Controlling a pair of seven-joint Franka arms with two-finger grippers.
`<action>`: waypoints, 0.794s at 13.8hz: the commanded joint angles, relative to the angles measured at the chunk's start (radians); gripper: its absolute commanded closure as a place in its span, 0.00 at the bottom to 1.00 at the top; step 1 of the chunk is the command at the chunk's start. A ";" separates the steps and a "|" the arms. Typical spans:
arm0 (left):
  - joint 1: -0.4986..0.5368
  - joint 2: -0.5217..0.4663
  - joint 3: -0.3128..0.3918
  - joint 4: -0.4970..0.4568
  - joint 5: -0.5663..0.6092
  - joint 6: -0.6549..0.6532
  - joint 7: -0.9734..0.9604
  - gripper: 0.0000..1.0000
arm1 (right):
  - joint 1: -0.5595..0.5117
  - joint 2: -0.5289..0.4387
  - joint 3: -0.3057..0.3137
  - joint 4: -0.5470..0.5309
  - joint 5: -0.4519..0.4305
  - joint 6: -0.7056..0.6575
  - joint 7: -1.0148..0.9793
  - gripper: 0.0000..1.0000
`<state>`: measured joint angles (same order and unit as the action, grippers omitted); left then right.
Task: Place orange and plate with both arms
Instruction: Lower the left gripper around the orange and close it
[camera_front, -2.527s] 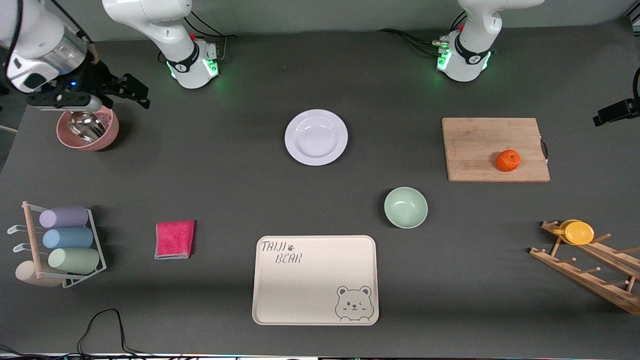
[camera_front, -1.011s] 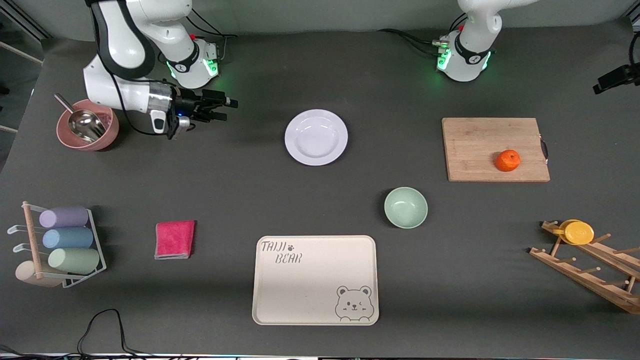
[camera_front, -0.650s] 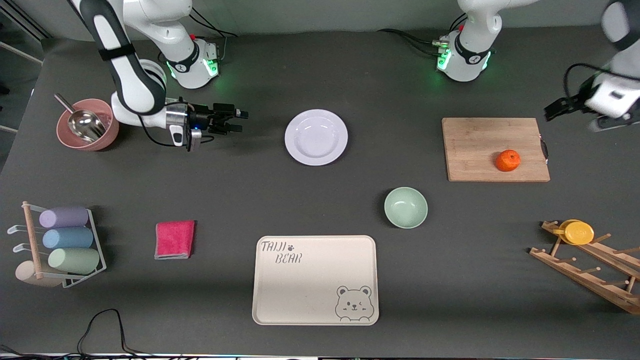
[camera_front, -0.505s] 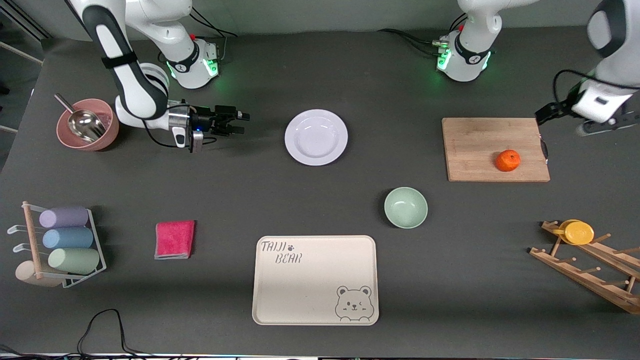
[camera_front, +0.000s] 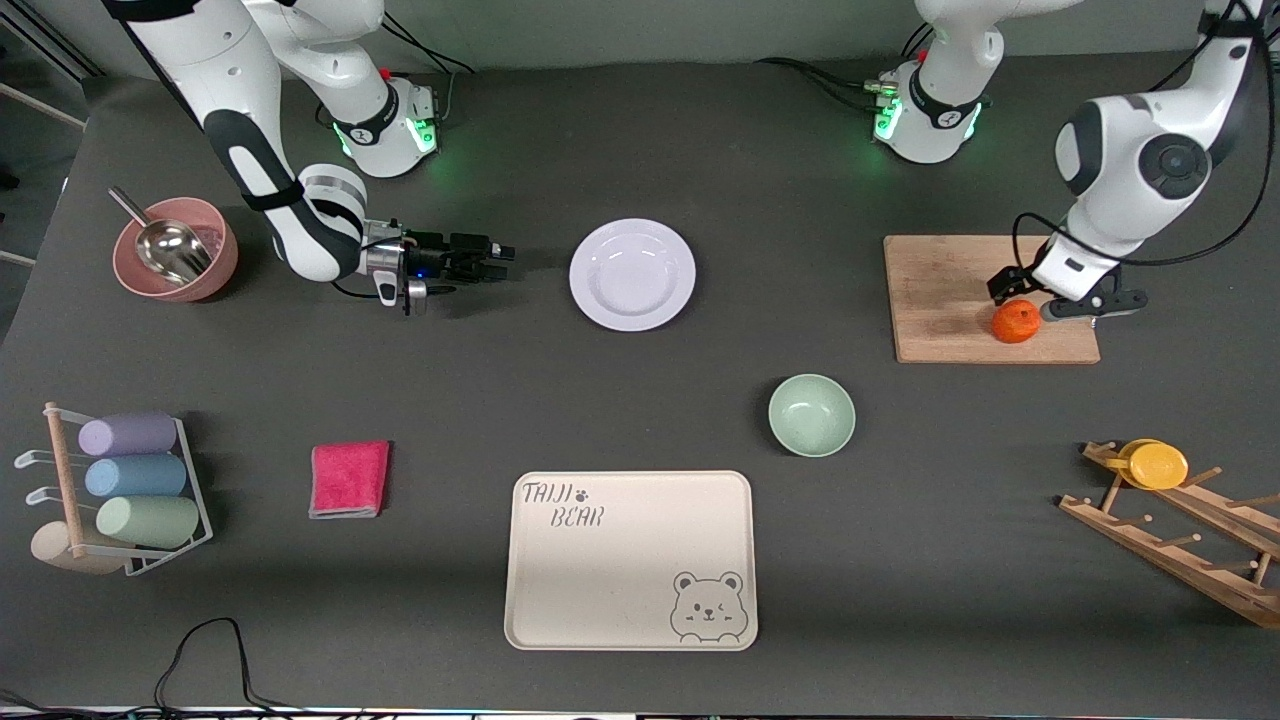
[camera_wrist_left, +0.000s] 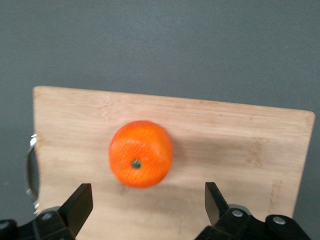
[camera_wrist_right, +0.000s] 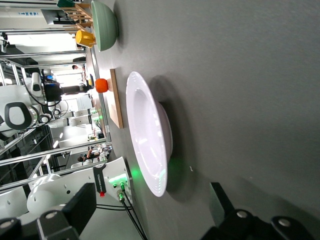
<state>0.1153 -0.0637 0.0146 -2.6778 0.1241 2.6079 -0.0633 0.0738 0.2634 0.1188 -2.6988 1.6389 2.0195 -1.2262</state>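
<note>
My left gripper should lower about 4 cm toward the orange (camera_wrist_left: 141, 152) first and then close on it, because its fingertips are still short of the orange, above the cutting board (camera_wrist_left: 250, 140).
The orange (camera_front: 1015, 321) sits on a wooden cutting board (camera_front: 940, 290) toward the left arm's end of the table. My left gripper (camera_front: 1040, 300) is open and hangs just over the orange. In the left wrist view the orange (camera_wrist_left: 141, 153) lies just ahead of the open, empty left gripper (camera_wrist_left: 146, 202). The white plate (camera_front: 632, 274) lies flat at the table's middle. My right gripper (camera_front: 495, 258) is open, low and level beside the plate, a short gap away toward the right arm's end. In the right wrist view the plate (camera_wrist_right: 147, 135) lies ahead of the open right gripper (camera_wrist_right: 150, 205).
A pale-green bowl (camera_front: 811, 414) and a cream bear tray (camera_front: 630, 560) lie nearer the front camera than the plate. A pink cloth (camera_front: 349, 478), a cup rack (camera_front: 120, 480) and a pink bowl with a scoop (camera_front: 175, 250) are at the right arm's end. A wooden rack holds a yellow cup (camera_front: 1158, 465).
My right gripper moved from over the pink bowl down and across toward the plate. My left arm came into view and lowered over the orange.
</note>
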 joint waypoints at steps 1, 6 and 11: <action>-0.014 0.087 0.008 0.001 0.006 0.098 -0.009 0.00 | 0.009 0.045 -0.014 0.023 0.032 -0.010 -0.035 0.00; -0.003 0.105 0.011 0.001 0.015 0.103 0.060 0.00 | 0.003 0.074 -0.027 0.033 0.032 -0.011 -0.096 0.00; -0.003 0.101 0.019 0.001 0.017 0.077 0.100 0.00 | 0.003 0.076 -0.027 0.036 0.032 -0.010 -0.098 0.16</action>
<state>0.1149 0.0430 0.0232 -2.6744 0.1308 2.7007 0.0095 0.0724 0.3246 0.0975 -2.6712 1.6413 2.0194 -1.2833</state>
